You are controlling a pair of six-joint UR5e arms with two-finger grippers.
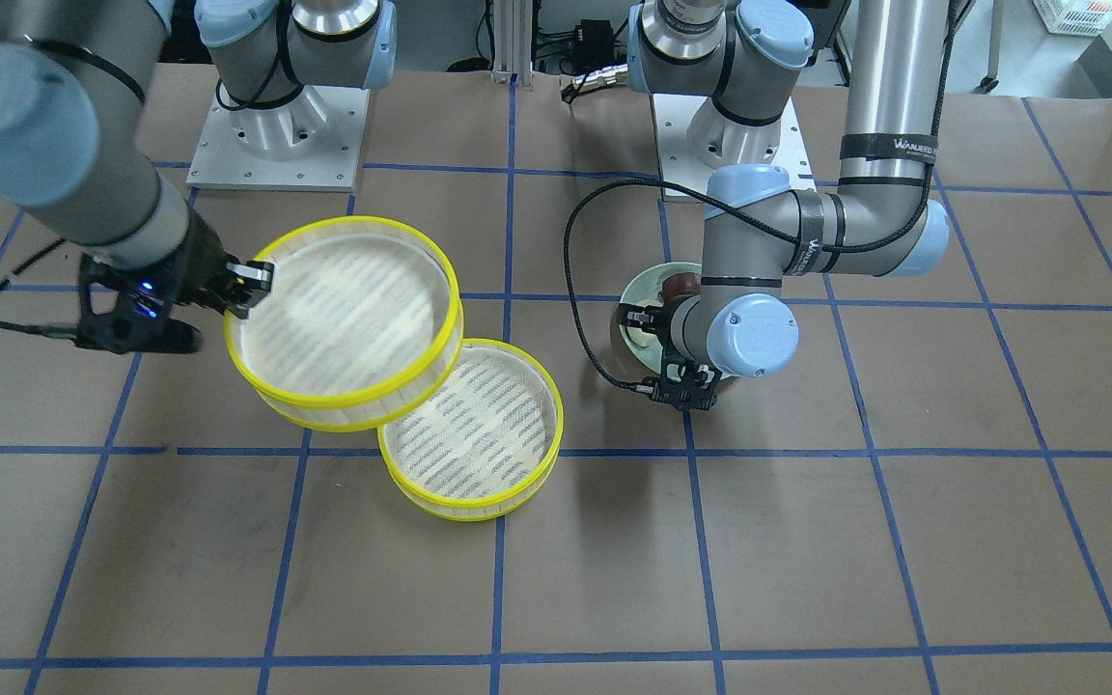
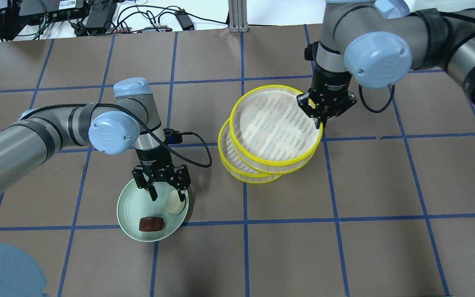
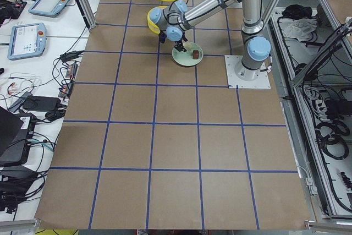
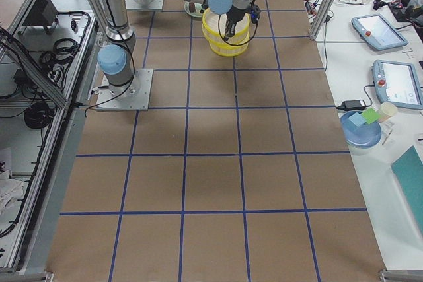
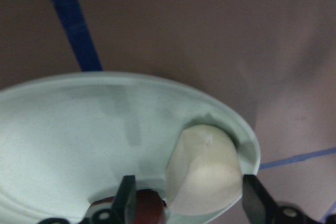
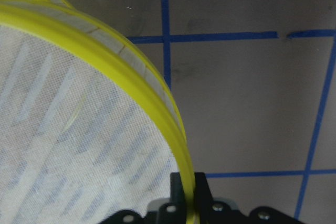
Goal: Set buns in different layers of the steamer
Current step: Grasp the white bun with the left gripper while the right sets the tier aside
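Note:
My left gripper grips the cream-white bun by its rounded body (image 5: pixel 203 169) next, to fill the steamer layers.
The cream-white bun (image 2: pixel 174 204) and the reddish-brown bun (image 2: pixel 151 224) lie in a pale green plate (image 2: pixel 124 214). My left gripper (image 2: pixel 168 197) is open and low over the plate. In the left wrist view its fingers straddle the cream bun (image 5: pixel 205 171), with the brown bun (image 5: pixel 144 205) beside it. My right gripper (image 2: pixel 319 117) is shut on the yellow rim of the upper steamer tray (image 2: pixel 274 128). It holds that tray raised and offset over the lower tray (image 2: pixel 237 169). The right wrist view shows the pinched rim (image 6: pixel 131 72). Both trays are empty.
Brown paper with a blue tape grid covers the table. The two arm bases (image 1: pixel 276 135) stand at the robot's edge. A black cable (image 2: pixel 196 148) loops from the left wrist between the plate and the trays. Tablets and a blue bowl (image 4: pixel 360 130) lie on a side bench.

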